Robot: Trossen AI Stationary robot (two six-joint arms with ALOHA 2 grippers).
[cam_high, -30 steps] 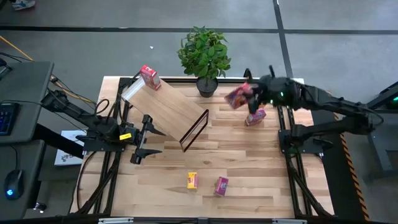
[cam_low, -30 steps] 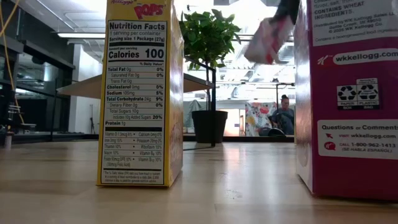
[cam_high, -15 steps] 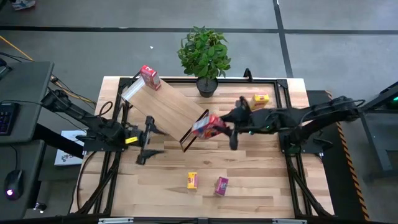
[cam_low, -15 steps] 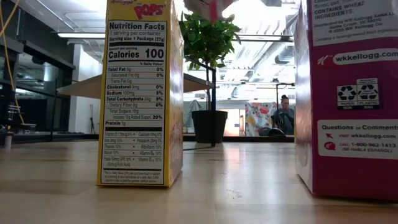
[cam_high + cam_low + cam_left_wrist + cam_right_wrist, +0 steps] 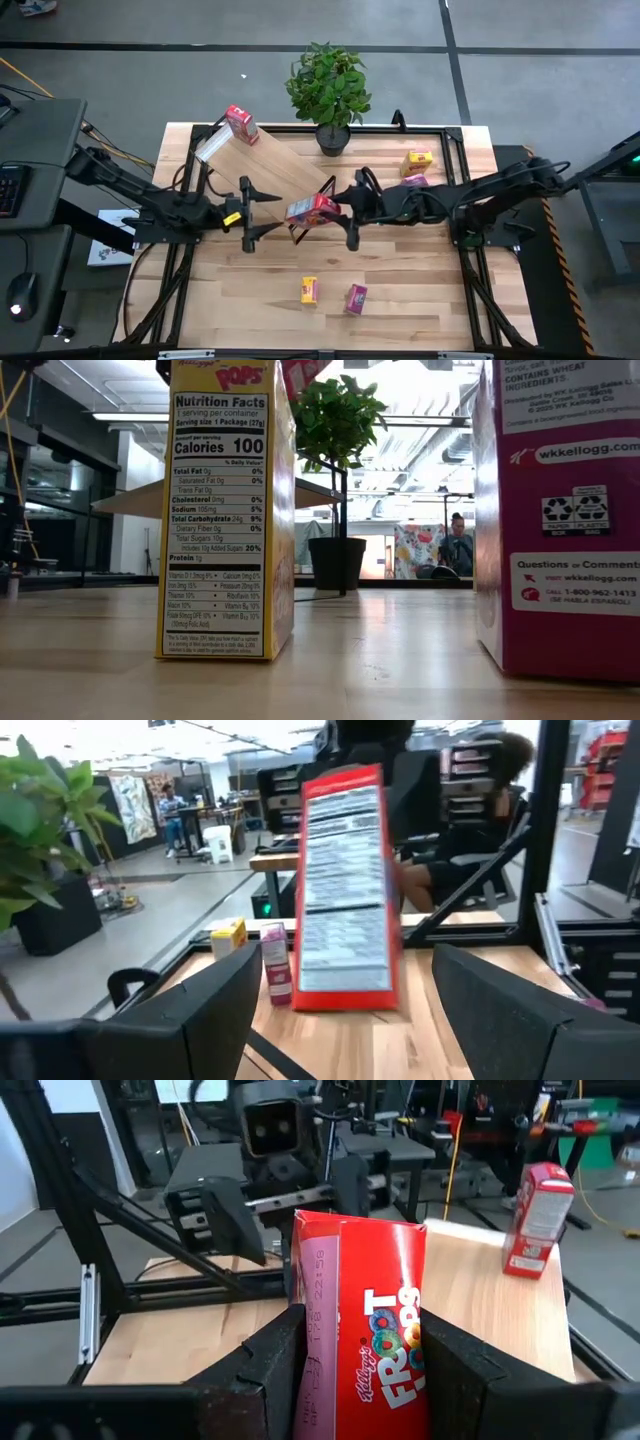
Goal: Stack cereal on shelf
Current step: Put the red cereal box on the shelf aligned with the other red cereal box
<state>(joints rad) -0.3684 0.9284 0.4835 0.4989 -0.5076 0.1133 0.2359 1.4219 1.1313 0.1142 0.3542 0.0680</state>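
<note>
It isn't time to close on the red box yet: my left gripper's fingers stop short of the box's near end in the left wrist view, so my left gripper should first move toward the box.
My right gripper [image 5: 343,212] is shut on a red cereal box [image 5: 313,209] and holds it in the air by the lower end of the shelf [image 5: 265,170], a slanted light-wood board. The left gripper [image 5: 266,211] is open and faces that box [image 5: 345,890] from the table's left, a short way off. A second red box [image 5: 240,123] rests on the shelf's upper end. A yellow box [image 5: 419,158] and a magenta box [image 5: 413,181] sit at the far right. Another yellow box [image 5: 309,290] and magenta box [image 5: 356,298] stand near the front edge. My right gripper pinches the red box's nearer end [image 5: 375,1380] between its two fingers [image 5: 270,1370], one on each side. It comes from the table's right, slanting down, with the fingers along the box. The box is lifted clear, and its free end [image 5: 360,1230] points toward the left gripper.
A potted plant [image 5: 328,85] stands at the far edge behind the shelf. Black rails [image 5: 470,250] run along the table's left and right sides. Bare tabletop lies between the shelf and the two front boxes. A person sits in the room far behind the table [image 5: 458,545].
My right gripper has carried the red box from the far right corner toward the table's left, arriving at the shelf's lower end. The left gripper has moved toward the table's right and a little toward the far edge, nearing the box, still open. The yellow box at the far right is now uncovered.
</note>
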